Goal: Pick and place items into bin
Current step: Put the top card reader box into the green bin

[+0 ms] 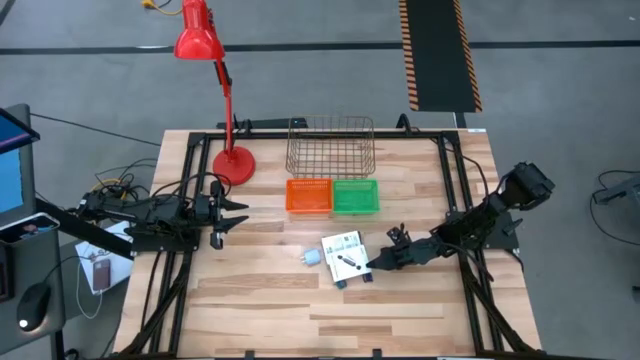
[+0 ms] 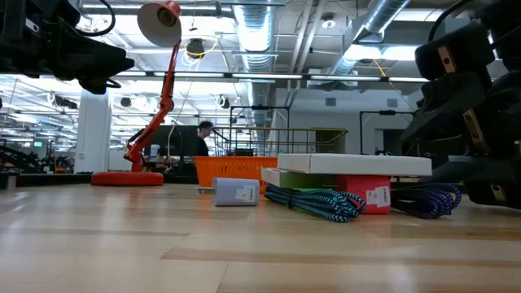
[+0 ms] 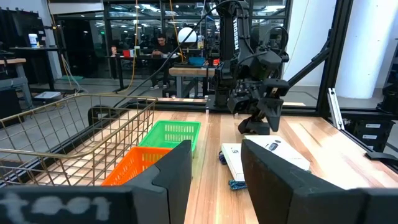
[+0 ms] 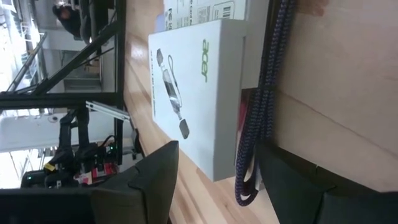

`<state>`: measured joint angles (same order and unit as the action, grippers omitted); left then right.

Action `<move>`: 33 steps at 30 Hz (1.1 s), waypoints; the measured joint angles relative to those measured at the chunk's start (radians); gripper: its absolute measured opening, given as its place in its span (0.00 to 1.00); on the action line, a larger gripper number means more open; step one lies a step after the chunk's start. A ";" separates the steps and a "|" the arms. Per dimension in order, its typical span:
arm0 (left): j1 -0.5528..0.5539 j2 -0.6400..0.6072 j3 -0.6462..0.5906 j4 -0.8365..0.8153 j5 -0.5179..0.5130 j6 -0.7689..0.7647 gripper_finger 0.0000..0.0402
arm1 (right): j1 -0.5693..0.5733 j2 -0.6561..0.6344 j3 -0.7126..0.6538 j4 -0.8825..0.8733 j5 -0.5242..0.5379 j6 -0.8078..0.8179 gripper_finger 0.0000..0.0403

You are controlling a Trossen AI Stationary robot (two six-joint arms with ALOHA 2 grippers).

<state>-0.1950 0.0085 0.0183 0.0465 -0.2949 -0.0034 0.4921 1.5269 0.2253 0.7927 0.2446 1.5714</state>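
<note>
I should next grab the white printed box by its short end point(image 1: 367, 267) with my right gripper, so that I can place it in the green bin point(image 1: 356, 197).
A white printed box point(image 1: 343, 252) point(image 4: 193, 93) lies on top of a small pile in the middle of the table. Under it, the low view shows a second flat box point(image 2: 297, 177) and a pink block point(image 2: 370, 195). A teal braided cord point(image 2: 317, 202) and a blue-purple braided cord point(image 4: 264, 106) lie beside the pile. A pale blue lump point(image 1: 310, 257) point(image 2: 236, 192) rests on the wood to the left of it. My right gripper point(image 1: 378, 262) point(image 4: 214, 186) is open and low at the pile's right side, its fingers either side of the box's corner and the cord's loop. My left gripper point(image 1: 228, 215) point(image 3: 216, 155) waits open at the table's left.
An orange bin point(image 1: 308, 196) and a green bin point(image 1: 356, 196) stand side by side behind the pile, with a wire basket point(image 1: 330, 145) beyond them. A red desk lamp point(image 1: 232, 160) stands at the far left. Bare wood lies toward the near edge.
</note>
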 joint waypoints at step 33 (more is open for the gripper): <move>0.000 0.000 0.000 0.000 0.000 0.000 0.32 | -0.013 0.137 0.060 0.114 -0.063 0.004 0.53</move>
<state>-0.1948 0.0086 0.0181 0.0467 -0.2947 -0.0032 0.4793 1.6640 0.2848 0.9071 0.1815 1.5757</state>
